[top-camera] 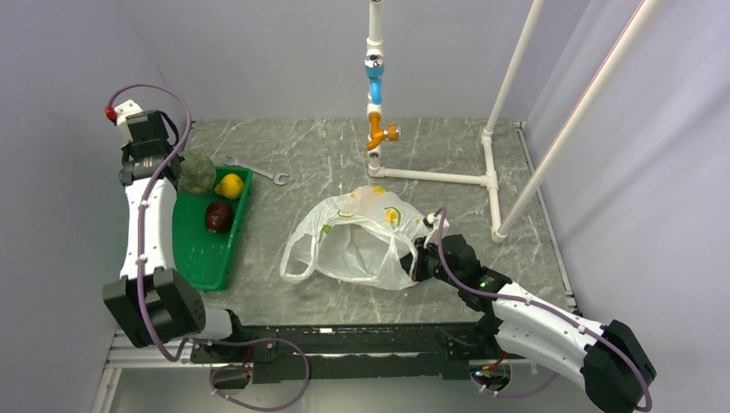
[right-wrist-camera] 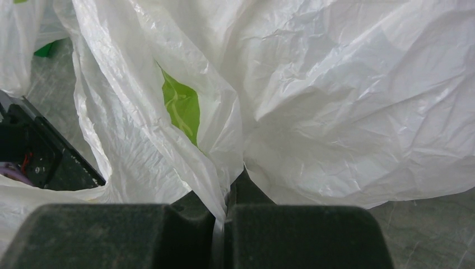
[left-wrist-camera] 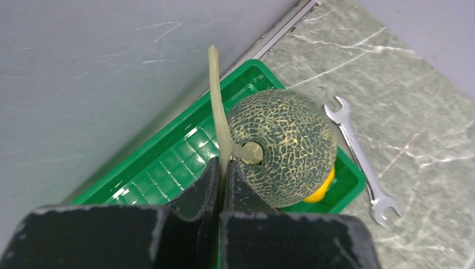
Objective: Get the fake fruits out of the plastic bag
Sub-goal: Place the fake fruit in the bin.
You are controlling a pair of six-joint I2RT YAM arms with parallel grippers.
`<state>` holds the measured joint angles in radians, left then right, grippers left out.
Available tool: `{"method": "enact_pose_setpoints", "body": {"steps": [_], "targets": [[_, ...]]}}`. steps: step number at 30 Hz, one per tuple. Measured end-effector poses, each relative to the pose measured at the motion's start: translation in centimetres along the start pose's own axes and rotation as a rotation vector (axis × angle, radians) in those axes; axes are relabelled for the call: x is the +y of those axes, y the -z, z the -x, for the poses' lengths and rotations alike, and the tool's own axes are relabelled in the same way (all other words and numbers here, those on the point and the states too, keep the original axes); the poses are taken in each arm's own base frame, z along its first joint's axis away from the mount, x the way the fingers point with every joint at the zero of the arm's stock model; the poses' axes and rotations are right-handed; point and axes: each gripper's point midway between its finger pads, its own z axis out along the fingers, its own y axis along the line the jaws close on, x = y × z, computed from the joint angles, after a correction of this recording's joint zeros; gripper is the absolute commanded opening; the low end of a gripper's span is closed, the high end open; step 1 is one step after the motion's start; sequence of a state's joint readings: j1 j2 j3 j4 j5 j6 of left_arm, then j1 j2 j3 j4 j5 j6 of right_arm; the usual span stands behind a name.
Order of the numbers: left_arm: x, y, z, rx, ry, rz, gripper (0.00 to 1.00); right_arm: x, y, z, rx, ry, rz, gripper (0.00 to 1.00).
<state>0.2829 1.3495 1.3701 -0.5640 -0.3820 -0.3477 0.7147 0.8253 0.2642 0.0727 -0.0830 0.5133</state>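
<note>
The melon stays in my left gripper for now: it is above the tray (top-camera: 202, 258), overlapping the tray's far rim and the lemon, and would fall if I opened now. I should lower my left gripper about 8 cm first, then let go of the melon.
The dull-green melon (top-camera: 197, 173) hangs over the far end of the green tray (top-camera: 202, 258). My left gripper (left-wrist-camera: 223, 171) is shut on the melon's pale stem (left-wrist-camera: 217, 106); the netted melon (left-wrist-camera: 283, 147) fills the middle of the left wrist view. The yellow lemon (top-camera: 229, 186) and the dark red apple (top-camera: 218, 217) lie in the tray. The white plastic bag (top-camera: 357, 238) lies crumpled in the middle of the table, its mouth towards the front and a handle loop at the left. My right gripper (right-wrist-camera: 231, 190) is shut on a fold of the bag (right-wrist-camera: 336, 101) at its right side.
A silver wrench (top-camera: 258, 170) lies just right of the tray's far end. A white pipe frame (top-camera: 448, 176) with a blue and orange fitting stands behind the bag. The grey wall runs close along the tray's left side.
</note>
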Motion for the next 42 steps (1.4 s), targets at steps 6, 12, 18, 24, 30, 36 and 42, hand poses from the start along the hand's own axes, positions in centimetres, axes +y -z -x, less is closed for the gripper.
{"method": "enact_pose_setpoints", "body": {"steps": [6,12,18,24,30,36,42], "targets": [[0.7,-4.1,-2.6,0.053,-0.013,0.025,0.00,0.3,-0.1,0.7,0.003,0.006,-0.004,0.00],[1.3,-6.2,-4.0,0.112,0.007,0.017,0.00,0.1,-0.3,0.4,0.021,0.003,-0.016,0.00],[0.4,-8.1,-4.8,0.163,0.032,-0.020,0.00,-0.2,-0.7,-0.4,0.055,0.000,-0.025,0.00],[-0.4,-8.9,-4.6,0.196,0.040,-0.063,0.51,-0.2,-0.8,-0.7,0.069,-0.012,-0.024,0.00],[-1.2,-8.3,-5.6,0.249,0.036,-0.118,0.99,0.2,-0.8,-0.7,0.075,-0.020,-0.008,0.00],[-1.8,-7.5,-5.2,0.247,0.043,-0.156,1.00,0.3,-0.8,-0.6,0.073,-0.022,-0.006,0.00],[-3.9,-3.2,-2.4,0.143,0.052,-0.331,0.92,0.8,-1.0,0.0,0.076,-0.025,0.004,0.00]]}}
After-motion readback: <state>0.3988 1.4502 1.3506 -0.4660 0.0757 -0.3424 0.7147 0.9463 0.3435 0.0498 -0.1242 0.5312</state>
